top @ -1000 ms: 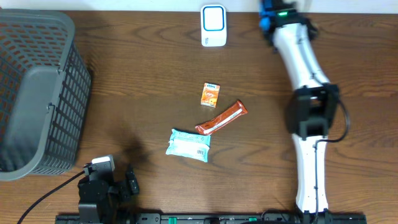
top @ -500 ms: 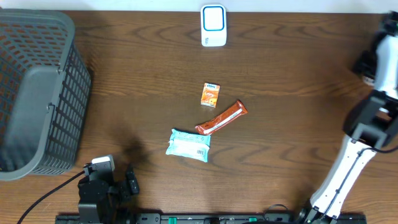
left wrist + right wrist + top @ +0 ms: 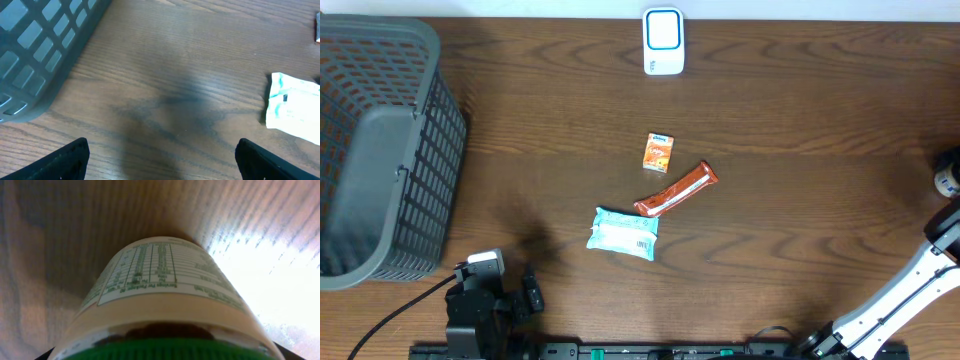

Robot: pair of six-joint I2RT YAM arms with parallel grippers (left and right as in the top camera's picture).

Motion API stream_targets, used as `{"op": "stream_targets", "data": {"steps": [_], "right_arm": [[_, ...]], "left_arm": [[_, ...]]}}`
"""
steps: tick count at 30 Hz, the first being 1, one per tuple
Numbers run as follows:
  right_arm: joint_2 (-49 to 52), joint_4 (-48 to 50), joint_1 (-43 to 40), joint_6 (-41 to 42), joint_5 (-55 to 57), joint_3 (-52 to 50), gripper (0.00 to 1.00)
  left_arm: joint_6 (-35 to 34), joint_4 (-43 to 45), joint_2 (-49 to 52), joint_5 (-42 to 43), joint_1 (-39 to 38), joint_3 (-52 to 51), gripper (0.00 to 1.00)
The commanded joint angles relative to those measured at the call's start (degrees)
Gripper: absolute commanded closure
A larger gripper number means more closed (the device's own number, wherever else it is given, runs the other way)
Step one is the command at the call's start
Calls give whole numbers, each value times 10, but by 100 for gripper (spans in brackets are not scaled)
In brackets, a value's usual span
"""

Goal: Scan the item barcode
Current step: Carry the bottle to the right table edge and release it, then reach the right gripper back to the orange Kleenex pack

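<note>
The bottle's base meets its shadow on the tabletop and the bottle would stay standing there if released, so it is time to open my right gripper.
In the right wrist view a bottle with a cream label of printed tables and a green cap fills the frame. It lies between the jaws of my right gripper, which is shut on it above the wooden table. Overhead, that gripper shows only at the far right edge. The white and blue scanner stands at the back centre, far from the bottle. My left gripper is open and empty, held up over the table at the front left, its dark fingertips wide apart.
A grey mesh basket fills the left side. Mid-table lie a small orange box, a red-orange bar and a light-blue tissue packet, the packet also in the left wrist view.
My right arm has swung from the back, near the scanner, out to the table's far right edge. The left arm and the loose items have not moved.
</note>
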Motion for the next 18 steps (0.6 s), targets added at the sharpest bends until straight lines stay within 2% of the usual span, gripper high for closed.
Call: {"op": "stream_targets", "data": {"steps": [1, 2, 4, 5, 11, 18], "right_arm": [[-9, -5, -3, 16, -9, -22, 48], [-9, -9, -5, 16, -10, -19, 44], [-11, -22, -5, 16, -11, -9, 24], [-12, -30, -5, 16, -14, 0, 1], [-62, -86, -5, 42, -35, 72, 1], [-212, -102, 12, 87, -61, 95, 1]], "left_arm": [[-5, -3, 0, 6, 1, 0, 6], [-5, -3, 0, 6, 1, 0, 6], [-5, -3, 0, 6, 1, 0, 6], [-5, -3, 0, 6, 1, 0, 6], [-5, -3, 0, 6, 1, 0, 6], [-5, -3, 0, 6, 1, 0, 6]]}}
